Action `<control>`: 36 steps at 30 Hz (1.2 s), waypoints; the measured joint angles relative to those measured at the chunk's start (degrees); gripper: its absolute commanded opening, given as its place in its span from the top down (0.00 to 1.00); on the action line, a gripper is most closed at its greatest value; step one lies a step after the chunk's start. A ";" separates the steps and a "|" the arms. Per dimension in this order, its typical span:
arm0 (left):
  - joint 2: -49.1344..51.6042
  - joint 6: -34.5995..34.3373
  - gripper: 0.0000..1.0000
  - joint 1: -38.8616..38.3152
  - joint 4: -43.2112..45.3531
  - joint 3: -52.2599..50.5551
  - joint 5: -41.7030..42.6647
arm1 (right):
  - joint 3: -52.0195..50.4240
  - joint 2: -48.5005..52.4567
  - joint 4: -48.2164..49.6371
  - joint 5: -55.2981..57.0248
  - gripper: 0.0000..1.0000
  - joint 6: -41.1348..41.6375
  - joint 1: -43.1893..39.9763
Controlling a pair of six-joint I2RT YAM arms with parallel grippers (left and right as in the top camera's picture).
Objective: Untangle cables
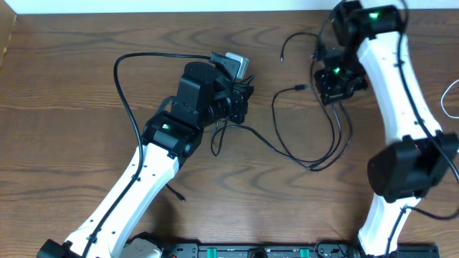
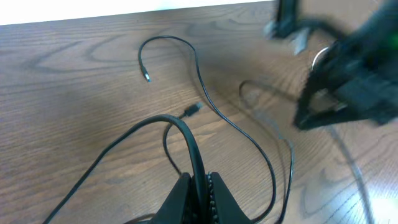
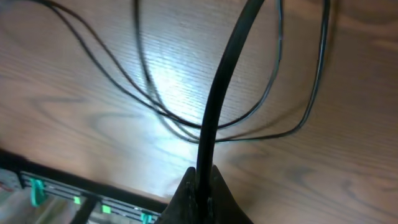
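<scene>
My left gripper should open now, because the black cable slopes from the gripper's fingers to loops lying on the tabletop and would settle there if let go.
Several thin black cables lie looped on the wooden table between my two arms. One plug end lies near the right gripper. In the left wrist view two plug ends rest on the wood. My left gripper is shut on a black cable that arches up out of its jaws; from overhead it sits left of the loops. My right gripper is shut on another black cable lifted off the table; from overhead it hangs above the loops' far end.
A thin white cord shows at the table's right edge. A thicker black arm wire loops out left of the left arm. A black rail with green lights runs along the front edge.
</scene>
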 measured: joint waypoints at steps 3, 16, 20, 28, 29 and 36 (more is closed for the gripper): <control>0.00 0.00 0.93 0.00 0.00 0.00 0.00 | -3.76 2.71 2.01 0.50 0.99 -0.28 1.09; 0.00 0.00 0.85 0.00 0.00 0.00 -0.02 | -21.53 5.77 18.67 -1.60 0.71 -0.96 10.60; 0.00 -0.22 0.65 0.00 0.00 0.00 -0.11 | -25.46 5.77 24.30 -1.90 0.54 0.15 12.76; 0.00 -0.22 0.64 0.00 -0.04 0.00 -0.22 | -28.76 5.51 31.32 -2.25 0.45 4.20 15.82; 0.00 -0.22 0.64 0.00 -0.07 0.00 -0.20 | -28.81 5.42 31.80 -2.29 0.46 4.70 15.98; 0.00 -0.22 0.64 0.00 -0.13 0.00 -0.20 | -31.08 4.09 34.69 -2.51 0.52 7.65 16.15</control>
